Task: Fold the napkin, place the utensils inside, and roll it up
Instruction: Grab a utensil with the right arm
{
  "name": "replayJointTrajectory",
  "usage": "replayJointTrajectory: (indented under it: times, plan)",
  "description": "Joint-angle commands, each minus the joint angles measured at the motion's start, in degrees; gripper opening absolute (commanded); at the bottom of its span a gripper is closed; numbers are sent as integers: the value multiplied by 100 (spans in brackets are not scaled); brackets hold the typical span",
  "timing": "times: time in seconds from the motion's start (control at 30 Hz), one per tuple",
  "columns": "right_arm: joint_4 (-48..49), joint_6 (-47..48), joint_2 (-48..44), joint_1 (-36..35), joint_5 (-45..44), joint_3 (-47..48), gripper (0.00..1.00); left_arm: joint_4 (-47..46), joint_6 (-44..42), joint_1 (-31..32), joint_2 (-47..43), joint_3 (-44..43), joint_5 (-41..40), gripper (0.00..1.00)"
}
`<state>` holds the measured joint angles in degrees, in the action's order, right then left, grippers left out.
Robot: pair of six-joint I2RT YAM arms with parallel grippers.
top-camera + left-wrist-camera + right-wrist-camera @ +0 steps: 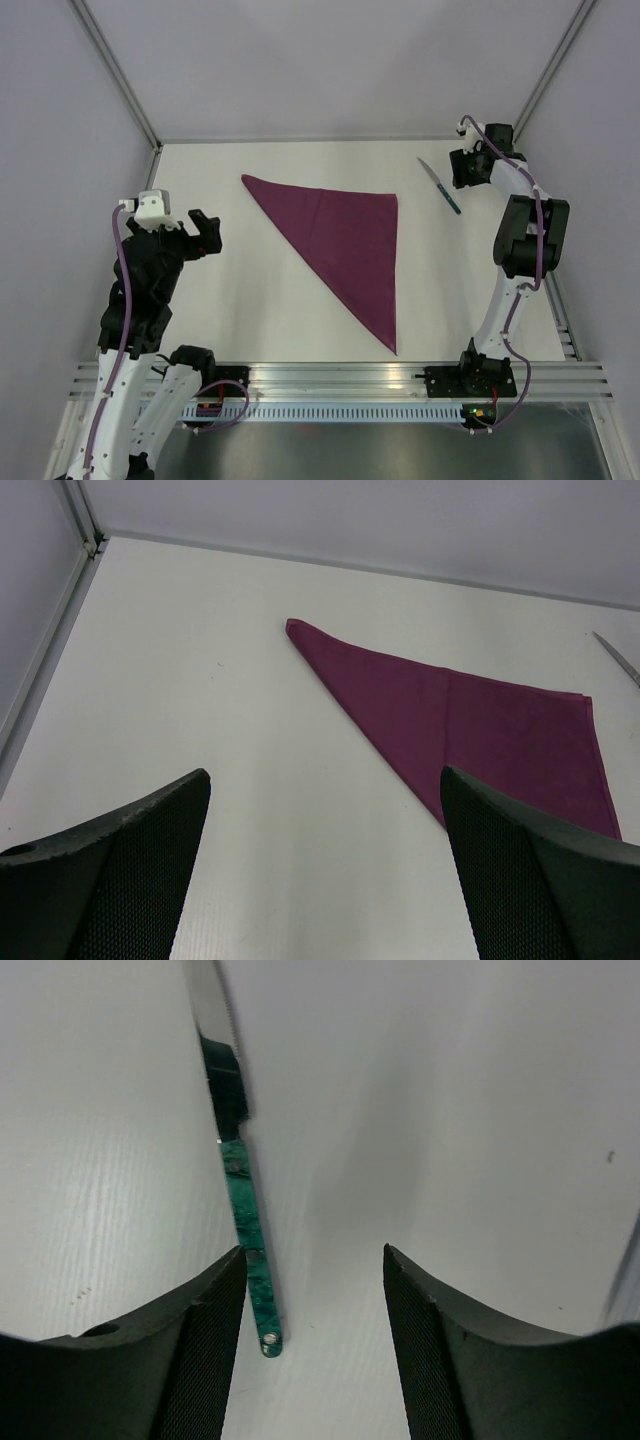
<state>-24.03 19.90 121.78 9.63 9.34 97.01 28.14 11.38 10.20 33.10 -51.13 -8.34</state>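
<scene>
The right gripper grabs the knife across its green handle (449, 199) (245, 1220) next, leaving the blade free, to lay it flat along the napkin's long edge.
The plum-purple napkin (345, 235) (480, 730) lies flat mid-table, folded into a triangle. One of the utensils, a knife (440, 187) with a silver blade and a green handle (245, 1220), lies on the table at the back right. My right gripper (462, 168) (314, 1250) hovers open over the handle's end, which sits just inside the left finger (200, 1340) and is not gripped. Left of the napkin, my left gripper (208, 232) (325, 772) stands open and empty, facing the cloth. The knife's tip (620, 660) shows at the far right of the left wrist view.
Pale walls enclose the white table (240, 300) on three sides, with metal posts (120, 75) in the back corners. An aluminium rail (340, 378) runs along the near edge by the arm bases.
</scene>
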Motion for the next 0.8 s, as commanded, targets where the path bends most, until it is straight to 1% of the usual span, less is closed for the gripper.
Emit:
replayJointTrajectory:
  times: [0.0,0.23,0.47,0.7,0.73,0.77]
  plan:
    - [-119,172,83,-198,507,230,63,-160,-268,-18,-50,33,122,100]
    - [-356,286,469,-189,568,520,63,-160,-268,-26,-32,33,104,100]
    - [-576,462,830,-207,718,863,60,-151,-268,-18,3,42,87,100]
    - [-594,550,1014,-268,499,881,59,-151,-276,-26,47,33,69,100]
    - [-594,559,1032,-295,455,881,58,-142,-276,-18,47,33,69,100]
    - [-603,567,1050,-304,376,881,56,-142,-276,-26,47,33,60,100]
